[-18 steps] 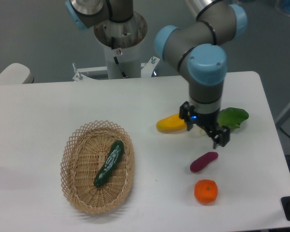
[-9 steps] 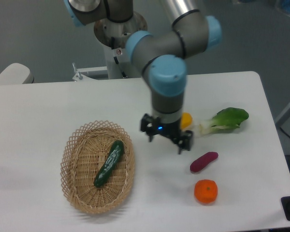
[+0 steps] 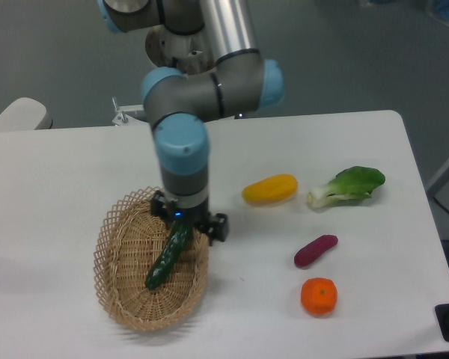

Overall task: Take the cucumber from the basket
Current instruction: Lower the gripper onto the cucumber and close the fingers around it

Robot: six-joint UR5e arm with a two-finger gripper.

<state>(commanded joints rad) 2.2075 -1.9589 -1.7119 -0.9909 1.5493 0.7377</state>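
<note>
My gripper grabs the dark green cucumber by its end nearest the basket's rim (image 3: 182, 227) next, to pick it out of the basket.
The dark green cucumber (image 3: 168, 257) lies slanted inside the tan wicker basket (image 3: 117, 289) at the table's front left. My gripper (image 3: 188, 223) hangs straight above the cucumber's upper end, over the basket's right part. Its fingers stand apart on either side of that end, so it is open and holds nothing. The cucumber's top tip is partly hidden by the gripper.
A yellow oblong vegetable (image 3: 269, 189) lies right of the arm. A bok choy (image 3: 349, 186) lies further right. A purple vegetable (image 3: 315, 250) and an orange (image 3: 318, 296) lie at the front right. The arm's base (image 3: 185, 45) stands at the back.
My gripper has moved left across the table, from beside the bok choy, past the yellow vegetable, to above the cucumber in the basket. The objects have not moved.
</note>
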